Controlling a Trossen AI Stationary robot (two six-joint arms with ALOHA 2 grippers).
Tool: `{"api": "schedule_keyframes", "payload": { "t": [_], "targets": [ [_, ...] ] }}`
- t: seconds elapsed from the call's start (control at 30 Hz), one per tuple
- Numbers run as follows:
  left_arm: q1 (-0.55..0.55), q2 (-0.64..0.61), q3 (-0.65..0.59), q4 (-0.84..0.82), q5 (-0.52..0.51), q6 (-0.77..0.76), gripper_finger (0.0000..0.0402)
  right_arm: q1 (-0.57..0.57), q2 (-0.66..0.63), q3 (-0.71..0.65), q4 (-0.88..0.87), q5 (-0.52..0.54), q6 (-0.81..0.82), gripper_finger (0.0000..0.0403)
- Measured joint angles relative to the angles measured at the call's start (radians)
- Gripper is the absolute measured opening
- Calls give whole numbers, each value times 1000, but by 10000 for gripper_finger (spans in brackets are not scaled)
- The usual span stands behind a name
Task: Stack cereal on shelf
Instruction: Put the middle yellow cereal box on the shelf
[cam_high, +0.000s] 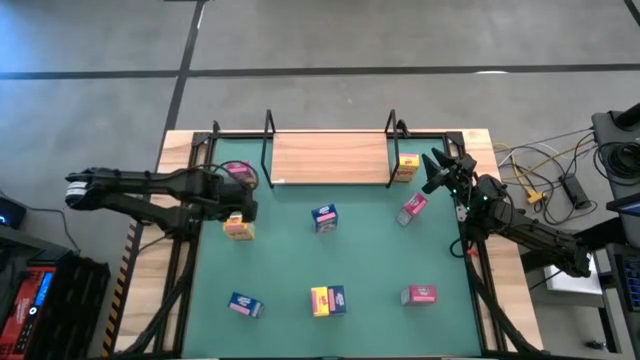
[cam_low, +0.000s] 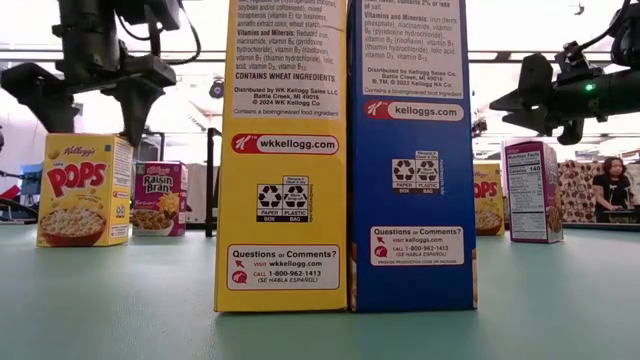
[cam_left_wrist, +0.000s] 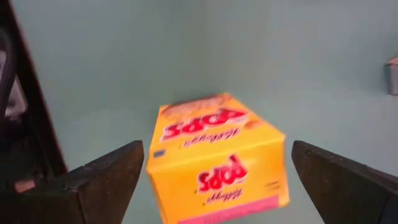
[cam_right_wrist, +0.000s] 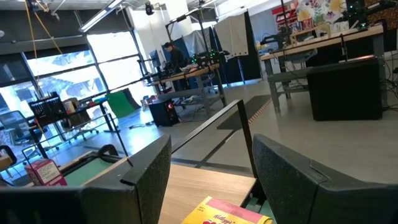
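Observation:
Next, my left gripper picks up the yellow Pops box (cam_high: 239, 228) by its upright body to stack cereal on the shelf (cam_high: 330, 158).
A yellow Pops cereal box (cam_left_wrist: 217, 158) stands upright on the green mat (cam_high: 370, 255) near its left edge. My left gripper (cam_high: 236, 208) hangs open just above the box, pointing down, one finger on either side of it with a gap on both sides. In the low view that gripper (cam_low: 90, 100) is over the box's top (cam_low: 85, 140). The light wood shelf (cam_high: 330, 158) lies at the far edge. My right gripper (cam_high: 437, 172) waits level by the shelf's right end, its fingers apart with nothing between them.
A pink box (cam_high: 238, 172) stands left of the shelf and a yellow one (cam_high: 407, 167) right of it. A blue box (cam_high: 324, 217) and a pink box (cam_high: 412, 208) stand mid-mat. Near the front are a blue box (cam_high: 245, 305), a yellow-and-blue pair (cam_high: 328, 300) and a pink box (cam_high: 418, 295).

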Motion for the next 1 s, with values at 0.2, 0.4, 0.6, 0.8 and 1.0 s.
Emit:
{"api": "schedule_keyframes", "payload": {
  "t": [0.2,0.4,0.6,0.8,1.0],
  "targets": [
    [-1,45,0,5,23,-45,398,0,0,0,0,0,0,215],
    [-2,116,-1,24,102,-128,393,0,0,0,0,0,0,215],
    [-3,167,-1,31,140,-188,362,0,0,0,0,0,0,215],
    [-3,173,-1,59,128,-190,301,0,0,0,0,0,0,215],
    [-3,175,-1,72,124,-190,266,0,0,0,0,0,0,215]
  ]
}}
